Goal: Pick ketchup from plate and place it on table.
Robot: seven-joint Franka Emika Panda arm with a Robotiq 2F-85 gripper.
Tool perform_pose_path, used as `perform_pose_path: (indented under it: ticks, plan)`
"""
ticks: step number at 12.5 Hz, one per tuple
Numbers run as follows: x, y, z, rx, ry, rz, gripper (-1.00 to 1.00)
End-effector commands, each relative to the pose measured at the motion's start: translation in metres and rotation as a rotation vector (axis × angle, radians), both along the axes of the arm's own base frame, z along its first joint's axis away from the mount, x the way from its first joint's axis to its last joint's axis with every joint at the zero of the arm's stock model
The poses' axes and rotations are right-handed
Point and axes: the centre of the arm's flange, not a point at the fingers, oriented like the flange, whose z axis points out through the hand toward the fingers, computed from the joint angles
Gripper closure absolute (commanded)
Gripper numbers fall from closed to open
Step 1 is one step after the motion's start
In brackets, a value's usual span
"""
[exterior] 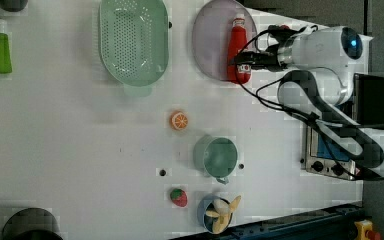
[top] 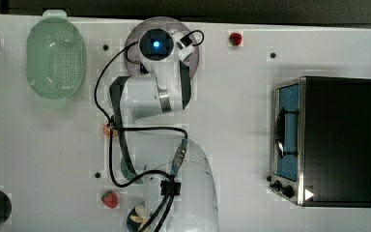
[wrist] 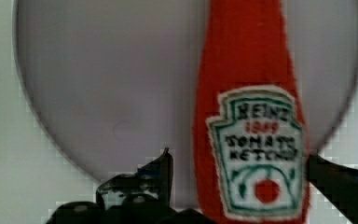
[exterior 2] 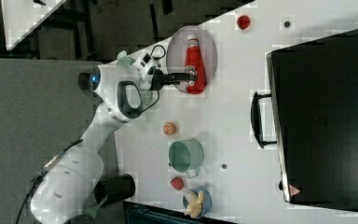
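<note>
My gripper is going to move the ketchup off the plate (exterior: 210,40) onto the table next, so it should grab the ketchup by its labelled lower body (exterior: 243,69).
The red ketchup (exterior: 237,42) bottle lies flat on the pale pinkish-grey plate (exterior: 210,40), near the top of the left view, on the white table (exterior: 80,150). My gripper (exterior: 243,66) is open and straddles the bottle's lower body at its label. In the wrist view one dark finger (wrist: 161,170) stands a little off the ketchup (wrist: 251,93), and the other finger (wrist: 338,179) sits close against its opposite side. In the right view the gripper (exterior 2: 192,77) reaches over the plate (exterior 2: 177,46) to the ketchup (exterior 2: 194,58). The arm's wrist covers much of the plate (top: 134,37) in the top view.
A pale-green strainer (exterior: 134,40) lies beside the plate. An orange slice (exterior: 179,120), a green cup (exterior: 216,156), a strawberry (exterior: 178,197) and a bowl of bananas (exterior: 219,214) sit along the table's middle. A toaster oven (top: 328,140) stands at the top view's right.
</note>
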Motion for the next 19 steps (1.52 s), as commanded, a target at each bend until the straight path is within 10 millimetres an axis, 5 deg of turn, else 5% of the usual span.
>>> perform_pose_path:
  ticks: [1, 2, 5, 9, 11, 14, 19]
  plan:
    - [0.005, -0.003, -0.012, 0.000, -0.046, 0.053, -1.00]
    - [0.005, -0.004, -0.019, 0.002, -0.050, 0.052, -0.93]
    - [0.008, -0.003, -0.022, 0.009, -0.078, 0.052, -0.23]
    - [0.013, -0.004, -0.003, 0.010, -0.104, 0.048, -0.21]
    - [0.019, -0.005, 0.030, 0.013, -0.151, 0.017, -0.21]
    - [0.020, -0.015, 0.106, -0.006, -0.187, -0.024, -0.21]
    - [-0.018, -0.061, 0.226, -0.064, -0.083, -0.125, -0.21]
